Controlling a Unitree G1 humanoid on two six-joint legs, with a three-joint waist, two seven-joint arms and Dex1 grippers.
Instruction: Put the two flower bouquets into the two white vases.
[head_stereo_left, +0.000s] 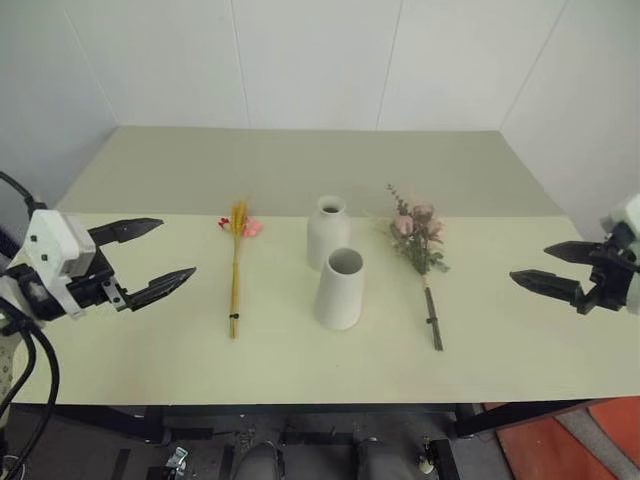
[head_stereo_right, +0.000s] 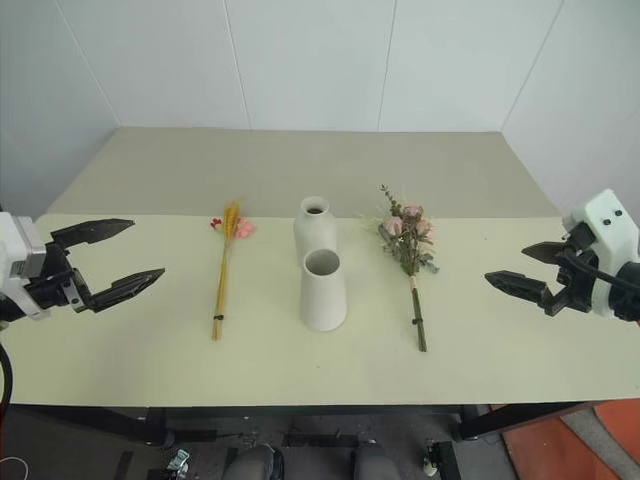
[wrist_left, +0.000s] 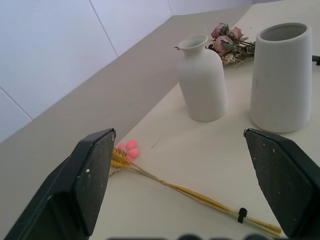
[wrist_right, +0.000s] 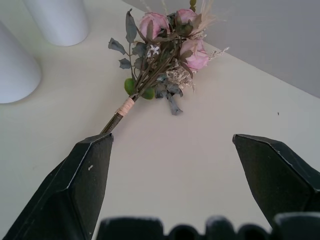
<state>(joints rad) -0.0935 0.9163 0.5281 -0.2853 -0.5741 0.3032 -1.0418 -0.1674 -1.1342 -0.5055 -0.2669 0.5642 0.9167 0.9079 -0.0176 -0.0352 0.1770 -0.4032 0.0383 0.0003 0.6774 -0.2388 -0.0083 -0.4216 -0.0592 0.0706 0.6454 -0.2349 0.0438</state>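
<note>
My right gripper grabs the bouquet by its bundled stems next, since pink rose petals and dry leaves crowd the bouquet's top.
Two white vases stand mid-table: a bottle-shaped vase (head_stereo_left: 327, 229) behind, a tapered wide-mouthed vase (head_stereo_left: 339, 289) in front. The slim bouquet (head_stereo_left: 236, 262) of yellow stalks and pink blossoms lies flat to their left. To their right lies the bushy bouquet (head_stereo_left: 420, 250) of pink roses with a dark stem. My left gripper (head_stereo_left: 155, 256) hovers open at the table's left end, apart from the slim bouquet (wrist_left: 165, 183). My right gripper (head_stereo_left: 547, 266) hovers open at the right end, with the rose bouquet (wrist_right: 160, 55) ahead of its fingers. Neither holds anything.
The pale table (head_stereo_left: 300, 170) runs back to a white wall. Its front edge (head_stereo_left: 300, 402) is near me, with dark floor and a red patch (head_stereo_left: 600, 440) below at the right.
</note>
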